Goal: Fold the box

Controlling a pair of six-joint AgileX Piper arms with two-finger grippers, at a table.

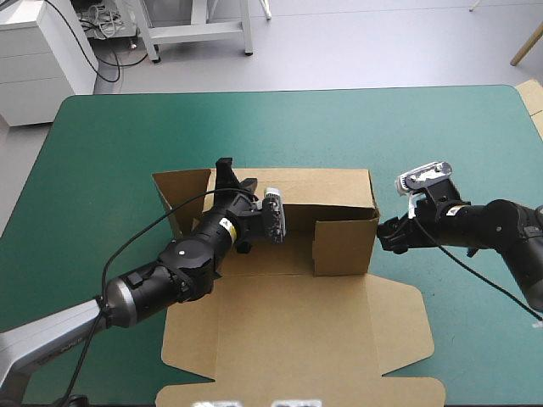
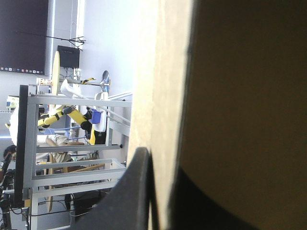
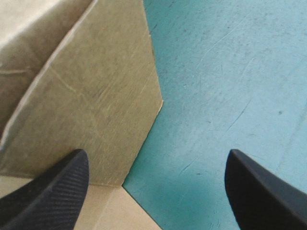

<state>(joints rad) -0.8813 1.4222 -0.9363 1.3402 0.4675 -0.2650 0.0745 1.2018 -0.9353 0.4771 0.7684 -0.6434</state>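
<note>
The box needs to be kept steady so the lid at its end can fold. My right gripper will grab the box by its top edge (image 1: 348,222) (image 3: 48,64) next.
The brown box (image 1: 331,193) stands mid-table with its far wall and right wall (image 1: 344,246) raised. Its lid (image 1: 297,339) lies flat toward the near edge, and a left flap (image 1: 182,199) stands loosely up. My left gripper (image 1: 236,180) sits at the left part of the far wall, shut on the board. In the left wrist view the box (image 2: 240,96) runs edge-on between the two fingers of the left gripper (image 2: 163,170). My right gripper (image 1: 392,233) is open just outside the right wall. In its wrist view, the right gripper (image 3: 156,158) has one finger against the box wall (image 3: 96,96) and the other over the cover.
Teal-green cover (image 1: 102,170) lies bare around the box on the left, far side and right (image 3: 230,72). A pale edge of board (image 1: 533,97) shows at the table's far right corner.
</note>
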